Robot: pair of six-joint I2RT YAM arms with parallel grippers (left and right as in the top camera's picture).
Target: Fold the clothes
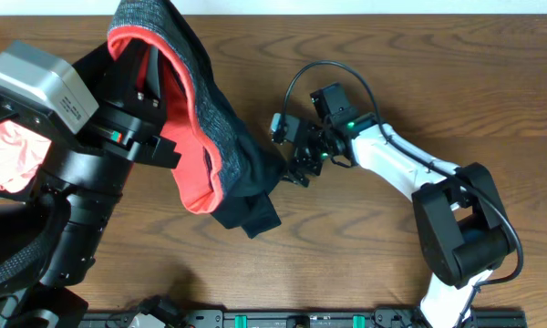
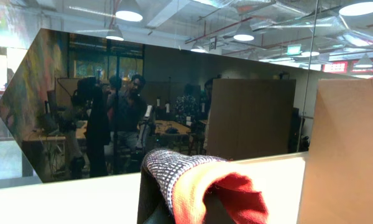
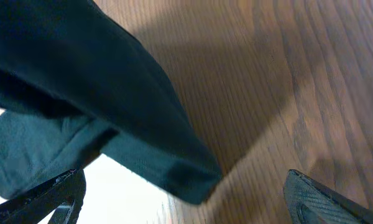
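My right gripper grabs the black leggings by the dangling lower end (image 1: 274, 173) (image 3: 194, 177) opposite the waistband next, to stretch them lengthwise for folding.
The clothes (image 1: 221, 137) are black leggings with a grey waistband lined in coral-red. They hang bunched from my raised left gripper (image 1: 153, 87), which is shut on the waistband. The lower end rests on the wooden table (image 1: 419, 64). In the left wrist view only the grey and red waistband (image 2: 199, 186) shows, draped over the hidden fingers. My right gripper (image 1: 296, 169) stands open low over the table, right beside the hanging black fabric. In the right wrist view a black fold (image 3: 174, 162) dangles between the wide-apart fingertips (image 3: 317, 199), with nothing gripped.
A pink cloth (image 1: 9, 150) lies at the far left behind the left arm. A black rail (image 1: 301, 319) runs along the table's front edge. The right arm's base (image 1: 384, 318) stands at the front right, and a black cable (image 1: 301, 77) loops above its wrist.
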